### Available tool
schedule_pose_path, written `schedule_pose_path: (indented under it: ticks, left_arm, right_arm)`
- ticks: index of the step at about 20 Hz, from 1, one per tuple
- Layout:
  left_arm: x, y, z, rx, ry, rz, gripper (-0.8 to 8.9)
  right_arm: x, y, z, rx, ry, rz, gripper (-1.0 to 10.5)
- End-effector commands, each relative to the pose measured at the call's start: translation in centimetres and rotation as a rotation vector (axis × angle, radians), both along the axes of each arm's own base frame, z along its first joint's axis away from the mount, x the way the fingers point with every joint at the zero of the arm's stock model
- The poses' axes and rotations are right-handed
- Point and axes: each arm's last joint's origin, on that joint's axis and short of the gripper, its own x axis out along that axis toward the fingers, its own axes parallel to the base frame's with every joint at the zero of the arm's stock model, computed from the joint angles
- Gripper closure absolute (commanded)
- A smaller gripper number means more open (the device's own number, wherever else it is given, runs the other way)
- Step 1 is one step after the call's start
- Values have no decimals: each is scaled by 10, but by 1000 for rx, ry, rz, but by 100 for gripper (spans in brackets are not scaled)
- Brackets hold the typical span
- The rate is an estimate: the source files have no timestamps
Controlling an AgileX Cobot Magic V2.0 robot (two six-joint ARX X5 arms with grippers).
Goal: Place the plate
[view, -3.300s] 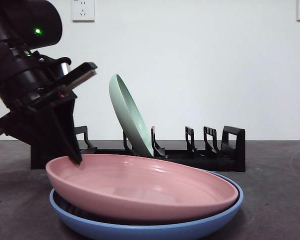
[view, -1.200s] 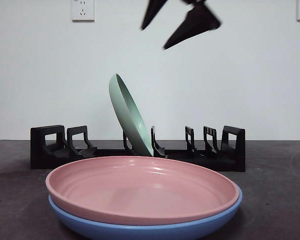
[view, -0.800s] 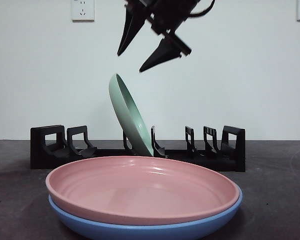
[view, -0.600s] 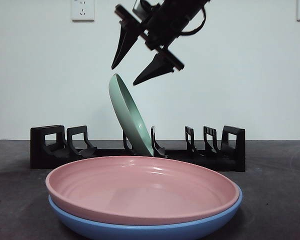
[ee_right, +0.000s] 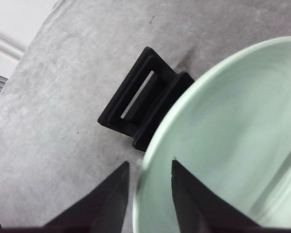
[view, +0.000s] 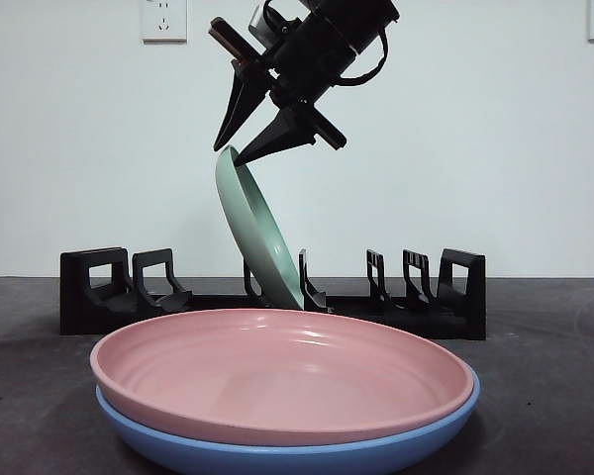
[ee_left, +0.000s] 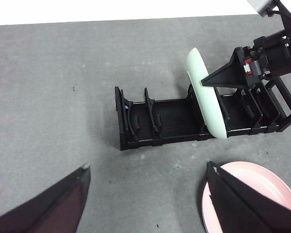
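Observation:
The pale green plate [view: 258, 234] should be grabbed next by its top rim [view: 228, 154] with my right gripper. Then I will put the plate on the stacked pink one.
A pale green plate [view: 258, 234] stands tilted in a slot of the black rack [view: 416, 309]. My right gripper [view: 230, 154] comes from above and is open, with one jaw on each side of the plate's top rim. The right wrist view shows the rim [ee_right: 233, 136] between its jaws [ee_right: 149, 165]. A pink plate [view: 277, 371] lies stacked in a blue plate [view: 277, 457] in front of the rack. My left gripper [ee_left: 148, 166] is open and empty, high above the table in front of the rack [ee_left: 169, 121].
The rack has free slots at both sides of the green plate [ee_left: 206, 99]. The pink plate [ee_left: 252, 194] lies in front of the rack's middle. Two wall sockets [view: 164, 18] sit on the white wall behind.
My right gripper has come down from the top of the front view to the green plate's top rim. The gripper at the pink plate's left rim 2.7 s ago has left that view.

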Motion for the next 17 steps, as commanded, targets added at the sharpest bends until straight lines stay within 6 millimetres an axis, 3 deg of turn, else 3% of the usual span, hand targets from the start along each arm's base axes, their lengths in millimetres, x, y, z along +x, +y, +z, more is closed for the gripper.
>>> schedule_pose_path:
  ticks: [1,10,17]
  left_arm:
    - [0,0,5,-1,-21,-2,438]
    - [0,0,5,5,-23,-7,438]
    - [0,0,5,17,-27,-14,438]
  right_arm:
    - [1,7,1,11,-1,8,855]
    - [2,11,-7,3,15,14,934]
    - [0,10,1,86,58,61,934]
